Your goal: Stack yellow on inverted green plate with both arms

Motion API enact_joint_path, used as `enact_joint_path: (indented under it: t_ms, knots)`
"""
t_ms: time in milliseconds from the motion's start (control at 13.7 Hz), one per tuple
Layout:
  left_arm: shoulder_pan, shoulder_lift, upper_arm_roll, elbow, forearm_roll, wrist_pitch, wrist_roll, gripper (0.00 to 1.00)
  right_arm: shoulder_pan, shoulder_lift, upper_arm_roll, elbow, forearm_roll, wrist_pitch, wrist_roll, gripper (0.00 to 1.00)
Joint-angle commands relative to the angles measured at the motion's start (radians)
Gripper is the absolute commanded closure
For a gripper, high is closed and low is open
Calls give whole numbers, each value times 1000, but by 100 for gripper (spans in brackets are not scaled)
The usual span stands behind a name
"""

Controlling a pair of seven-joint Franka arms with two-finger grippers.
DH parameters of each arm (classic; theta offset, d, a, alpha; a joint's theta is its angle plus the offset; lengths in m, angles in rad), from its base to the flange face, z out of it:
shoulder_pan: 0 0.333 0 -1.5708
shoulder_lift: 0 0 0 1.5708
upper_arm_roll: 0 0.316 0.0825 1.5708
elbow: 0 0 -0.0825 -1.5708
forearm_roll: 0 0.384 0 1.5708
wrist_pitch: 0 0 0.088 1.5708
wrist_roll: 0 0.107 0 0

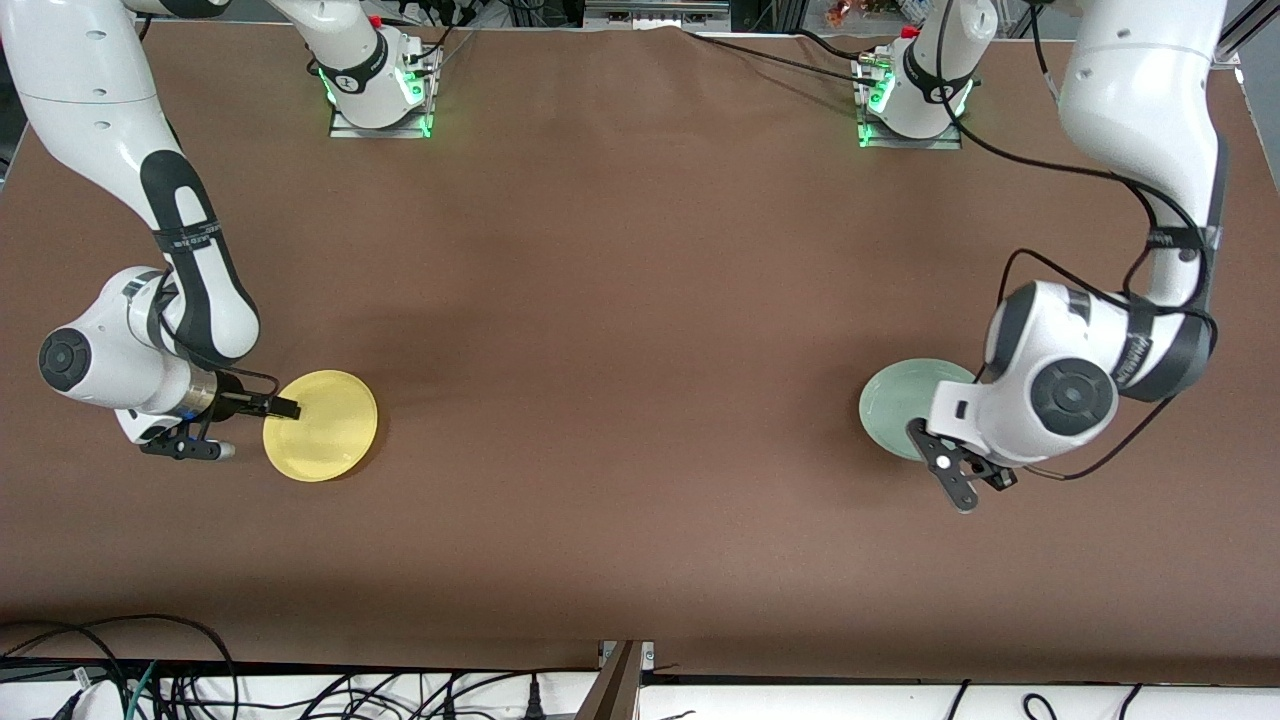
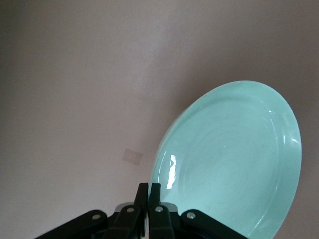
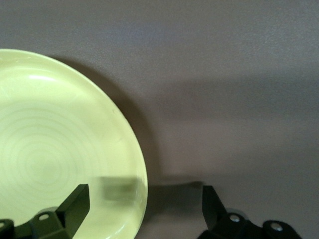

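Note:
My right gripper would hold the yellow plate's rim if it closed now, because my fingertips are on either side of it at cloth height.
The yellow plate lies hollow side up toward the right arm's end of the table. My right gripper is low at its rim and open: one finger is over the plate, the other over the bare cloth, and the rim lies between them untouched. The pale green plate is held up off the table, toward the left arm's end. My left gripper is shut on its rim, the two fingers pinching the edge. In the front view the left arm's wrist hides that grip and part of the plate.
Brown cloth covers the whole table. Both arm bases stand along the edge farthest from the front camera. Loose cables hang past the edge nearest it.

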Motion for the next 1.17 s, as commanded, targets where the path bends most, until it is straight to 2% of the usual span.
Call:
enact_joint_path:
  t_ms: [0, 73, 218, 291, 437, 583, 655, 801, 1019, 1092]
  knots:
    - [-100, -26, 14, 42, 106, -96, -74, 100, -16, -3, 9, -5, 43, 13, -49, 0]
    - [-142, -26, 14, 63, 138, -145, -108, 100, -16, -3, 9, -5, 52, 12, -49, 11]
    - [-222, -28, 14, 89, 234, -211, -203, 100, -15, -3, 9, -4, 55, 5, -49, 58]
    - [-261, -28, 12, 89, 256, -246, -275, 100, -16, -3, 11, -2, 55, 7, -49, 69]
    - [-357, -28, 14, 89, 330, -325, -393, 100, -16, -3, 12, -2, 57, 5, -49, 80]
    - [-435, -23, 14, 88, 423, -375, -467, 100, -16, -3, 12, -1, 57, 4, -51, 96]
    - [-469, -17, 15, 88, 455, -398, -510, 100, -16, -3, 12, 1, 57, 2, -51, 100]
    - [-540, -2, 15, 86, 532, -452, -606, 100, -15, -3, 12, 1, 57, 1, -51, 100]
    - [-661, 47, 19, 86, 569, -539, -787, 100, -15, -3, 12, 1, 57, 1, -51, 100]
    - [-690, 66, 17, 85, 626, -572, -837, 100, -15, -4, 12, 1, 57, 1, -51, 100]
